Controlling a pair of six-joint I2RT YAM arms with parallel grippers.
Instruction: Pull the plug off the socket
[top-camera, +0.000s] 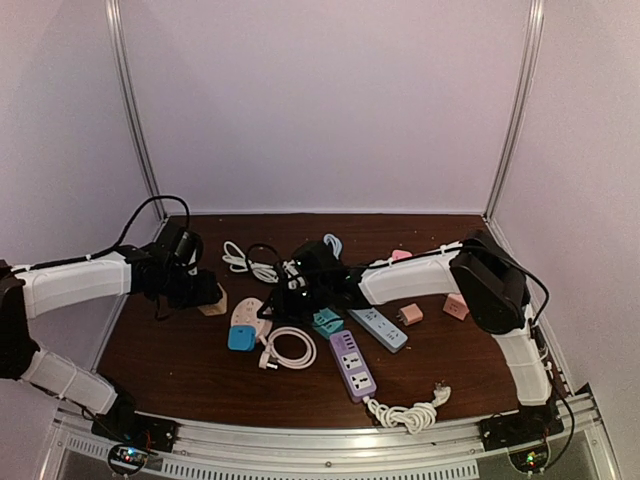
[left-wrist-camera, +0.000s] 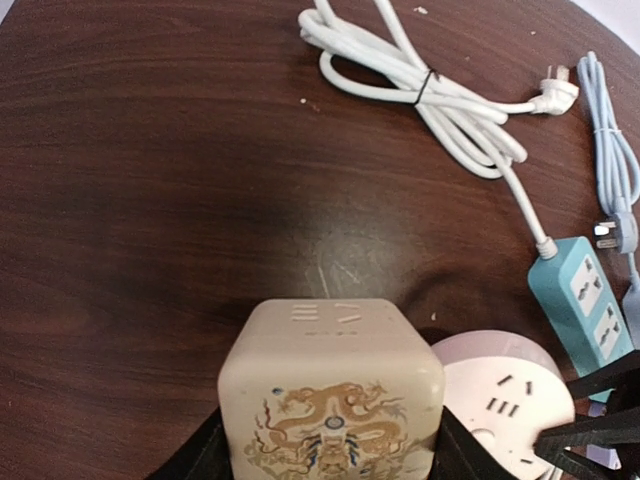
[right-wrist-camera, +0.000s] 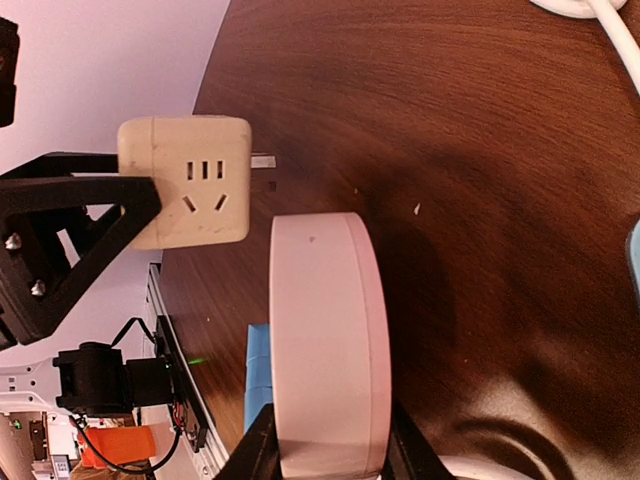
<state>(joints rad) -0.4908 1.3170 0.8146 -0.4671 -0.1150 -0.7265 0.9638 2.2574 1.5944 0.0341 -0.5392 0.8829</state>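
Observation:
The robot's left gripper needs to keep its hold on the cube and move about 6 cm outward and about 4 cm down before letting go, because the cube hangs above empty table and would fall close beside the disc if the gripper opened now.
My left gripper (left-wrist-camera: 330, 455) is shut on a beige cube adapter (left-wrist-camera: 330, 385) with a dragon print and socket slots on its sides; in the top view the cube (top-camera: 213, 303) sits at the gripper (top-camera: 203, 292). Its two metal prongs (right-wrist-camera: 264, 160) stick out bare in the right wrist view, clear of any socket. My right gripper (right-wrist-camera: 325, 445) is shut on the rim of a round white socket disc (right-wrist-camera: 325, 330), just right of the cube (right-wrist-camera: 185, 180). The disc (left-wrist-camera: 505, 395) is held tilted up beside the cube, its face towards it, a small gap between them.
A teal power strip (left-wrist-camera: 585, 300) with a bundled white cable (left-wrist-camera: 440, 95) lies beyond. A blue adapter (top-camera: 241, 338), a white cable coil (top-camera: 290, 348), a purple strip (top-camera: 352, 365), a light blue strip (top-camera: 378, 328) and pink adapters (top-camera: 410, 314) crowd the middle.

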